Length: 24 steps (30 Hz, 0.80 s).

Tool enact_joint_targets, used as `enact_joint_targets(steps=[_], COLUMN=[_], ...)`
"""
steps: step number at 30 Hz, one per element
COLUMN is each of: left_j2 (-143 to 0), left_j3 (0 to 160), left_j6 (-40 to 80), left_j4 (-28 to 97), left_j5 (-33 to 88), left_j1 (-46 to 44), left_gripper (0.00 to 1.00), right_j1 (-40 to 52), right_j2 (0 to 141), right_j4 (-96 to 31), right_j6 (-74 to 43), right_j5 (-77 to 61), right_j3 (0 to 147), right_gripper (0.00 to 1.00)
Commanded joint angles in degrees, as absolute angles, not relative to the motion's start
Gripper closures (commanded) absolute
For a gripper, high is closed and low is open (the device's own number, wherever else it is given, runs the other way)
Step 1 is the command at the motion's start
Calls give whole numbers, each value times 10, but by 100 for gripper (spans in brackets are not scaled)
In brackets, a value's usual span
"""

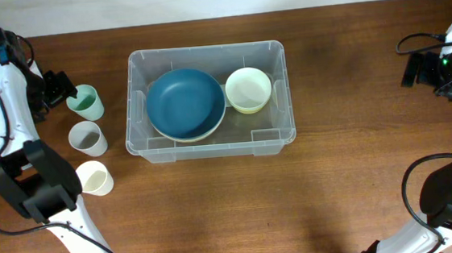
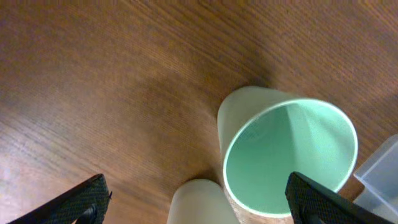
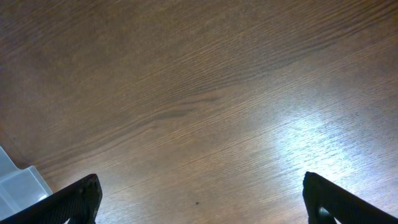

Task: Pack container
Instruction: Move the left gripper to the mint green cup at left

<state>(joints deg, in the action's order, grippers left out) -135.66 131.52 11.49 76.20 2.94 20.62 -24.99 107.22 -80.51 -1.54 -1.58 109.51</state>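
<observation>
The pale green cup needs to go into the clear plastic container, so the left gripper will grab it by its rim [image 1: 72, 107] [image 2: 227, 177] next.
The clear plastic container [image 1: 212, 136] stands mid-table and holds a blue bowl [image 1: 184, 103] on a pale one, plus a pale yellow bowl [image 1: 248, 89]. Three cups stand left of it: a green cup [image 1: 87, 101], a grey-white cup [image 1: 86, 138] and a cream cup [image 1: 94, 178]. My left gripper [image 1: 55, 87] is open just left of the green cup; in the left wrist view the green cup [image 2: 287, 158] lies ahead between the fingers [image 2: 199, 202], with the grey-white cup [image 2: 200, 202] below. My right gripper [image 1: 417, 67] is open over bare table at far right.
The container's corner shows at the left edge of the right wrist view [image 3: 18, 183] and at the right edge of the left wrist view [image 2: 382, 177]. Cables run by the right arm [image 1: 421, 42].
</observation>
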Motion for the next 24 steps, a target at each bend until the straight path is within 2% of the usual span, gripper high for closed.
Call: enact_joint_targets(steps=[1,19,20,24], left_j2=[-1363,-1393,-1394,-1398], left_j3=[1301,1254,1254,1254], left_j6=[106,101,101,101], left_j4=[743,675,674,672], left_j5=[28,28,28,28], left_j1=[208,205,204,200], left_gripper=[16,21,24,53], right_j1=[-251,-251,-251,-251], right_j2=[1074,1074,1074,1074], right_j4=[-805,-805,-805,-805], right_j6=[-20,-20,-20,-20], right_j5=[-17,-17,-17,-17], right_j3=[1093,1093,1093,1093], right_gripper=[1,1,1,1])
